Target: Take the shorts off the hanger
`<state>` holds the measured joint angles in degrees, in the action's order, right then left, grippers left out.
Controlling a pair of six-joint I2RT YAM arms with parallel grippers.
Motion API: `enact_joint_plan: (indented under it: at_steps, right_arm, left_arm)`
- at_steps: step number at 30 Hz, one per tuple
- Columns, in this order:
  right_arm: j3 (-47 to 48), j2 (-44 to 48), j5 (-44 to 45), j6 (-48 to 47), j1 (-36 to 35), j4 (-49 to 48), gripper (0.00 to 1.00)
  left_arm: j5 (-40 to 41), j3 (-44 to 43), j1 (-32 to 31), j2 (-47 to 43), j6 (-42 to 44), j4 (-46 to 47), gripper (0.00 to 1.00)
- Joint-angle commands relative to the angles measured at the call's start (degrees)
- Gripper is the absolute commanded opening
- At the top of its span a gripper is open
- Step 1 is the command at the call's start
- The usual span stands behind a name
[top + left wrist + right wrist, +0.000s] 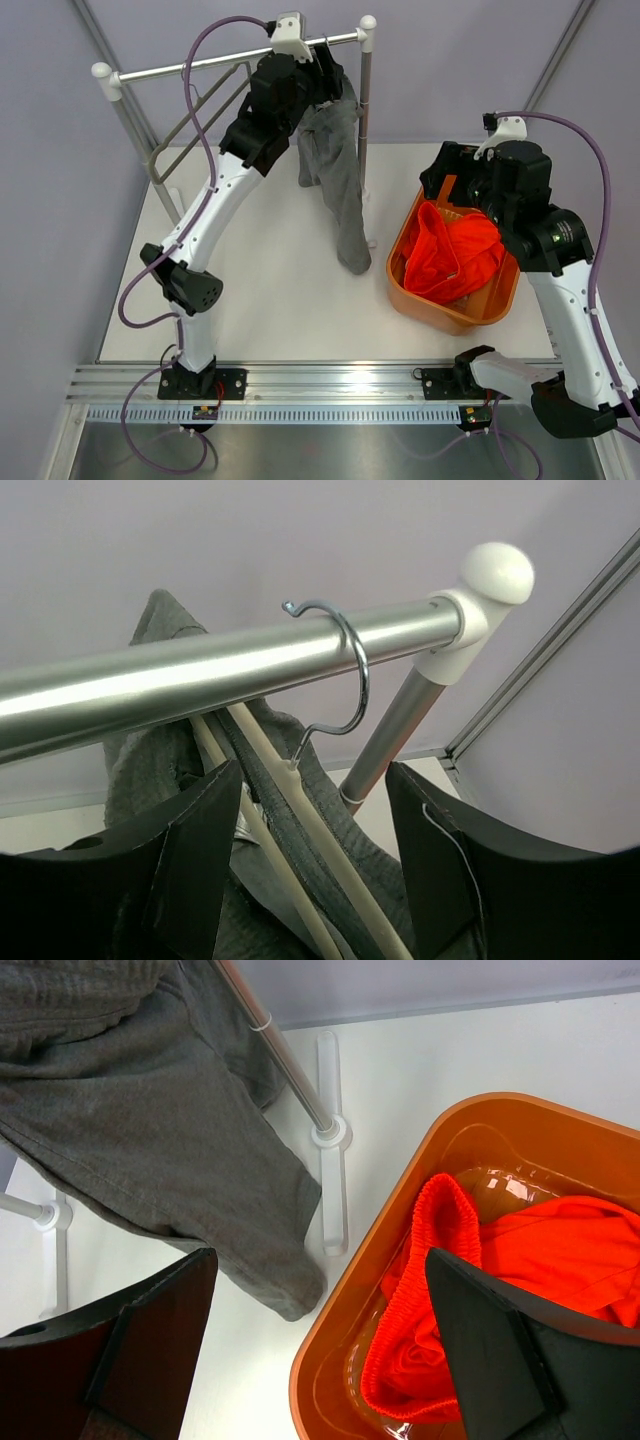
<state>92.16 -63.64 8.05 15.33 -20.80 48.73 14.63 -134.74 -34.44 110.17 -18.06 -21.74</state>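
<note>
The left gripper grabs the cream hanger just below its metal hook next, which leaves the grey shorts free to remove.
The grey shorts (338,170) hang from a cream hanger (300,825) whose metal hook (345,670) sits over the silver rail (230,58). My left gripper (325,75) is up at the rail, open, its fingers (190,850) either side of the hanger bars and grey waistband (285,830), not closed on them. The orange-red shorts (455,255) lie bunched in the orange tub (400,265). My right gripper (440,185) is open and empty above the tub's far left rim; its view shows the grey shorts' hem (200,1190) and the orange-red shorts (480,1290).
The rack's right upright (364,130) stands just behind the grey shorts, with its white foot (330,1150) on the table beside the tub. A second, empty hanger hangs from the rail at the back left.
</note>
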Motion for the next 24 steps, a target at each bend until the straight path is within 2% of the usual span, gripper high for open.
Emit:
enact_joint_plan:
  at_steps: [1, 4, 11, 14, 17, 21, 24]
  right_arm:
    - [2.15, -0.61, 0.74, -1.53, 0.49, -0.04, 0.94]
    - [2.32, -0.88, 0.56, -1.53, 0.49, -0.13, 0.94]
    - [1.45, -0.79, 1.09, -2.06, 0.49, -0.57, 0.94]
    - [1.36, -1.14, 0.74, -1.8, 0.58, -0.83, 0.94]
    - [1.18, -1.31, 0.47, -1.8, 0.49, -1.0, 0.94]
    - [1.0, -1.23, 0.47, -1.62, 0.5, -1.09, 0.94]
    - [0.92, -1.23, 0.21, -1.36, 0.49, -1.27, 0.94]
  left_arm:
    - [0.39, 2.18, 0.33, 0.48, -1.01, 8.36, 0.63]
    - [1.62, 2.29, 0.42, 1.71, -1.1, 11.45, 0.64]
    - [0.13, -0.62, 1.3, 5.58, -1.54, 8.73, 0.63]
    - [0.04, 0.26, 1.56, 5.58, -1.62, 8.12, 0.58]
    - [0.13, 0.62, 1.74, 5.06, -1.36, 7.15, 0.45]
    - [1.53, 1.31, 2.09, 3.48, -0.31, 4.87, 0.18]
    - [2.68, 2.54, 2.35, 0.67, 1.18, 3.11, 0.11]
